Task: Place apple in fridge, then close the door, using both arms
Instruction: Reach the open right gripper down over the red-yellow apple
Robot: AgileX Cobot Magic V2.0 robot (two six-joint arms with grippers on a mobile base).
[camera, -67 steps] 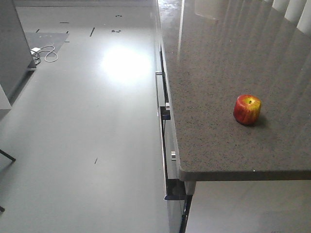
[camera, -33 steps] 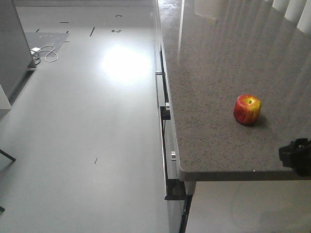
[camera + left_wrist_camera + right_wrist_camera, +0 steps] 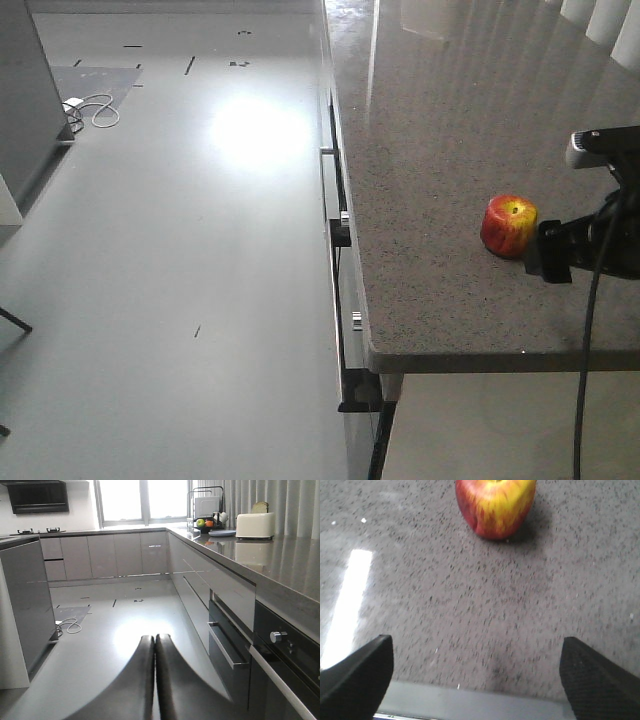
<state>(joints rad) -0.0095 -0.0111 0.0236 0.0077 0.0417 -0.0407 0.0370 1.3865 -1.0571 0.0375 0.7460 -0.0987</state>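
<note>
My right gripper will place the apple in the fridge (image 3: 25,110), so it should next grab the apple by its round body (image 3: 508,226).
The apple (image 3: 509,226), red with a yellow patch, stands upright on the speckled grey countertop (image 3: 450,120) near its front edge. My right gripper (image 3: 546,252) hovers just to the right of it, apart from it. In the right wrist view the apple (image 3: 495,505) lies ahead of the right gripper (image 3: 475,652), which is open wide with nothing between its fingers. My left gripper (image 3: 154,639) is shut and empty, high over the floor. What the counter-height dark grey body at the far left is cannot be told; no door can be told apart on it.
Drawer and oven handles (image 3: 338,215) jut from the cabinet front below the counter edge. A white cable (image 3: 95,108) lies on the glossy floor by the grey body. A toaster (image 3: 255,526) and a fruit bowl (image 3: 205,525) stand on the far counter.
The right arm came into the front view from the right and moved forward to just right of the apple. The apple has not moved.
</note>
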